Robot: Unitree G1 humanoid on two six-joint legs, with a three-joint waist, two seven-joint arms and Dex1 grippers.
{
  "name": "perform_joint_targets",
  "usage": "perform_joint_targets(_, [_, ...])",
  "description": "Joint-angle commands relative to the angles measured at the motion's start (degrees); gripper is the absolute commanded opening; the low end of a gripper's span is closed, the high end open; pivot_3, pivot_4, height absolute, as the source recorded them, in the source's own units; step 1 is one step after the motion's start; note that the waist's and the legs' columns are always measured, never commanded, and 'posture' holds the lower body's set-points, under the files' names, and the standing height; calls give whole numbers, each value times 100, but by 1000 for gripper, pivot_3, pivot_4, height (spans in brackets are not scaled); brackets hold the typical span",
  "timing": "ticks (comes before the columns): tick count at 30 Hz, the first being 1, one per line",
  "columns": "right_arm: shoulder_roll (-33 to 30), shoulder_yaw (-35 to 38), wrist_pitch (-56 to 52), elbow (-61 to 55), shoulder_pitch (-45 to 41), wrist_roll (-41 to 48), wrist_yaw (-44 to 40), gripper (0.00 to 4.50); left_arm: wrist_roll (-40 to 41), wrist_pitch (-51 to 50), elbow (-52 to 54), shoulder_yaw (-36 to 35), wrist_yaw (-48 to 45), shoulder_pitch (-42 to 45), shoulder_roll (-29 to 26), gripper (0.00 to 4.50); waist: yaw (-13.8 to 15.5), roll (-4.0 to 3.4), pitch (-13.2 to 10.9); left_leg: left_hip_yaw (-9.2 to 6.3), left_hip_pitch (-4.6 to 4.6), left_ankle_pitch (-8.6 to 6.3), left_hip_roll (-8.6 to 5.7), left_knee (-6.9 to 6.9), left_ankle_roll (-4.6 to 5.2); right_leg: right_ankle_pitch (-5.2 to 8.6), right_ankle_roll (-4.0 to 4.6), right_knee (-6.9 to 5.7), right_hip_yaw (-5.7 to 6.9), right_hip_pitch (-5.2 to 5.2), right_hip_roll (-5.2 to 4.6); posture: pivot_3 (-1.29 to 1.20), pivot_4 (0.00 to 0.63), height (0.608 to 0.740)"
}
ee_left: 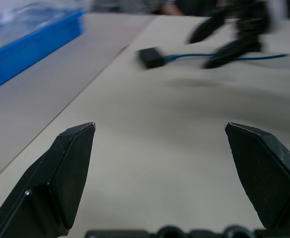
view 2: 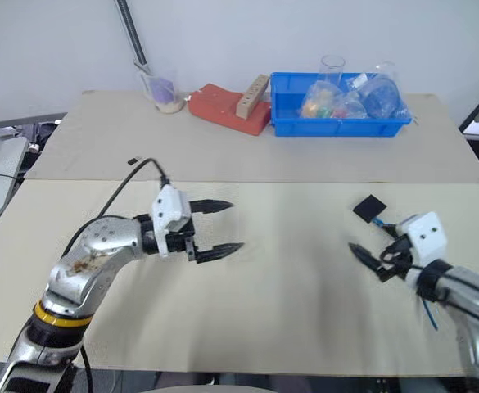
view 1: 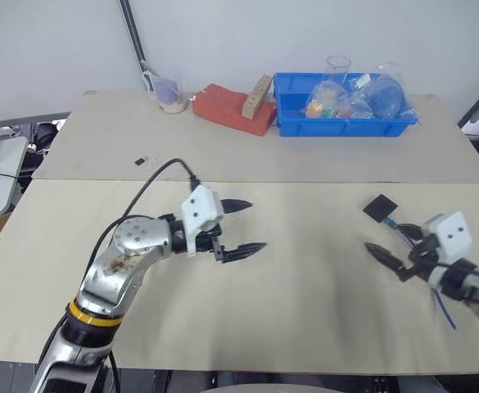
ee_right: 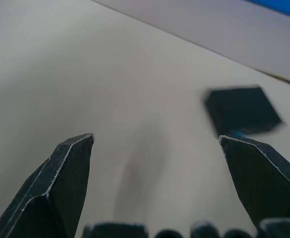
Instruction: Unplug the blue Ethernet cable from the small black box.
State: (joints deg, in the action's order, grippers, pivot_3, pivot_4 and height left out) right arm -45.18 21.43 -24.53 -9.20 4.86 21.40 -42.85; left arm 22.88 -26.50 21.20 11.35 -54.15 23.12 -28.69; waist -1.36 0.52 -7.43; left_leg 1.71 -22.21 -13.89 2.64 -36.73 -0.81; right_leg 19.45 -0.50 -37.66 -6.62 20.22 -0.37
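Observation:
My left gripper grabs the small black box by its end opposite the cable next, since the plugged-in blue cable (view 1: 390, 222) and my right gripper crowd one side.
The small black box (view 1: 380, 208) lies flat on the beige table (view 1: 305, 311) at the right. The blue Ethernet cable (view 1: 445, 309) runs from the box's near side, passes under my right wrist and trails toward the table's front edge. It is still plugged into the box, as the left wrist view shows at the box (ee_left: 151, 57) and cable (ee_left: 194, 56). My right gripper (view 1: 386, 260) hovers open just in front of the box and to its right, holding nothing. My left gripper (view 1: 255, 226) stands open and empty over the table's middle, pointing right toward the box.
At the back stand a blue bin (view 1: 341, 123) of plastic items, a red block (view 1: 232, 108) with a wooden piece on it, and a cup (view 1: 169, 92). A tiny black chip (view 1: 142, 161) lies at the back left. A seam (view 1: 305, 182) crosses the table.

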Motion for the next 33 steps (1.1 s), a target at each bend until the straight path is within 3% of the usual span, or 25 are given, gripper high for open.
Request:
perform_joint_targets(1, [-355,-67,371,1136,-680,-81,-529,4500,160,72,-220,63,-264,387,98,4454,-6,-3,-3,5,2,0,0,-1,0,0,0,0,-2,0,1,0,150,740])
perform_joint_targets(9, [-786,-1060,1215,4107,-2532,-703,-1887,4500,407,51,-433,-36,-600,747,165,4454,27,-16,1,39,0,1,2,-15,2,0,0,2,-20,-1,3,0,150,740])
perform_joint_targets(17, [-782,-1653,1840,5923,-3658,-1353,-2338,4500,413,15,-276,-53,-560,639,53,4454,51,-25,5,49,5,1,5,-23,2,0,-1,0,-27,-6,0,0,150,740])
perform_joint_targets(20, [-812,-1693,1949,6239,-3791,-1443,-2486,3656,441,-61,-169,-109,-474,546,-26,4500,54,-26,6,51,7,1,8,-23,1,-1,-1,1,-27,-9,0,0,150,740])
perform_joint_targets(30, [-832,-1608,2380,6313,-3885,-1490,-2596,239,593,-191,-165,-217,-282,562,-3,4500,53,-26,6,51,15,2,10,-23,1,-1,-1,0,-26,-16,1,0,150,740])
perform_joint_targets(31, [-839,-1584,2428,6134,-3872,-1457,-2613,12,643,-238,-194,-272,-243,582,17,4500,54,-26,6,51,15,2,10,-23,0,-1,-1,-1,-26,-16,1,0,150,740])
perform_joint_targets(33, [-868,-1537,2557,5334,-3735,-1367,-2655,12,769,-379,-269,-442,-176,596,3,4500,51,-28,6,50,14,2,10,-23,0,-1,-1,-2,-26,-15,1,0,150,740])
